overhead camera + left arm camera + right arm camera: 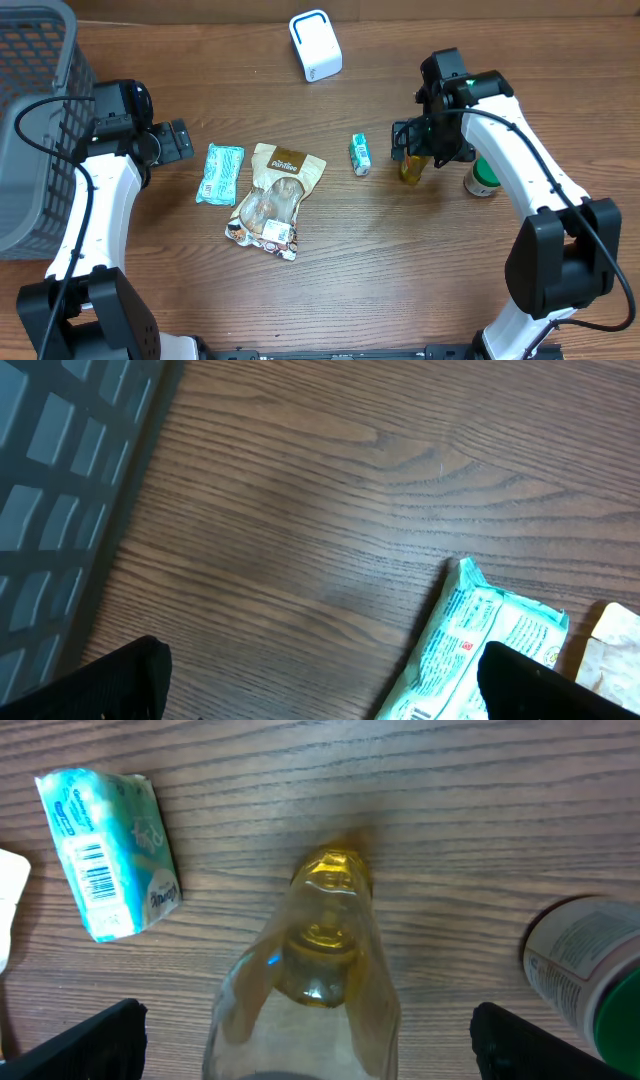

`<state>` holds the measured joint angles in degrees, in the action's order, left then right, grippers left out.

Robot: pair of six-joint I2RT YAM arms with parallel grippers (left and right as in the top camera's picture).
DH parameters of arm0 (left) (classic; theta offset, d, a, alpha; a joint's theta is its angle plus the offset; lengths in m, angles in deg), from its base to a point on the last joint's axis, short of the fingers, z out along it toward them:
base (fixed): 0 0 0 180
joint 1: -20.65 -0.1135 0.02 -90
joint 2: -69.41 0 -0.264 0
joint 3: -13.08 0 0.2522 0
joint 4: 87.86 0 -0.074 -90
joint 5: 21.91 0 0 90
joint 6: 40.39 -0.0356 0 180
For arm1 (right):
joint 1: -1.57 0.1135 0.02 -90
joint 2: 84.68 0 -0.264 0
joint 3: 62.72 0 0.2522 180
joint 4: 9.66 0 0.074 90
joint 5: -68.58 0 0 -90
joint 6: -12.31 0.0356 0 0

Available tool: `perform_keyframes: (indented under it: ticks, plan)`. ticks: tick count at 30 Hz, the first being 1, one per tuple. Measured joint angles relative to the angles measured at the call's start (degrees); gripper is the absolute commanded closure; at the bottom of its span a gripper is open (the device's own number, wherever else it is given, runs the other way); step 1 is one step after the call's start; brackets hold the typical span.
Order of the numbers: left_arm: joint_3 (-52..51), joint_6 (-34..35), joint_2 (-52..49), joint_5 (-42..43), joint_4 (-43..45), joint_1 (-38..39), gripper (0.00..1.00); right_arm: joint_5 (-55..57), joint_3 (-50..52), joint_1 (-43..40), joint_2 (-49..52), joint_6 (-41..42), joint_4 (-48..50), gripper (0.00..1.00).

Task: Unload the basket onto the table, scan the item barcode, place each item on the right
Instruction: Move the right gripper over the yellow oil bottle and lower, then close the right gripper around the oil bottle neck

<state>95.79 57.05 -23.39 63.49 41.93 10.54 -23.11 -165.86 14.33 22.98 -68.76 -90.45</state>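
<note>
I will next grab the upper end of the clear bottle with my right gripper, so its lower body stays uncovered and I can scan its barcode.
A clear bottle of yellow liquid [320,970] stands upright on the table between the fingers of my right gripper [315,1050]. The jaws are open, with a gap on each side of the bottle [412,168]. The white barcode scanner [315,45] sits at the back of the table. My left gripper [335,685] hovers open over bare wood, its right finger [560,685] above the edge of a teal packet [480,640]. From overhead, the left gripper [180,140] is just left of that packet [219,173].
A small teal pack [108,840] with a barcode facing up lies left of the bottle. A green-lidded jar [585,975] stands to its right. A brown snack bag [275,195] lies mid-table. A grey basket [35,120] fills the left side.
</note>
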Motion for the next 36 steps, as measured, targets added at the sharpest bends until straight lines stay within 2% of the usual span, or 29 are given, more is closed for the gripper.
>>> perform_keyframes:
  ticks: [8,13,24,28,31,36]
  plan:
    - [0.00,0.00,0.00,0.00,0.00,0.00,0.01,0.70,0.00,0.00,0.00,-0.02,1.95,0.02]
    - [0.00,0.02,0.00,0.00,0.00,0.00,0.01,1.31,0.00,0.00,0.00,-0.02,1.92,0.13]
    - [0.00,0.02,0.00,0.00,0.00,0.00,0.00,1.75,0.00,0.00,0.35,-0.11,1.92,0.25]
    - [0.00,0.02,0.00,0.00,0.00,0.00,0.00,1.88,0.00,0.00,0.37,-0.37,1.84,0.39]
    - [0.00,0.02,0.00,0.00,0.00,0.00,0.00,1.92,0.00,0.00,0.37,-0.11,1.81,0.39]
    - [0.00,0.02,0.00,0.00,0.00,0.00,0.00,1.92,0.00,0.00,0.37,-0.02,1.86,0.47]
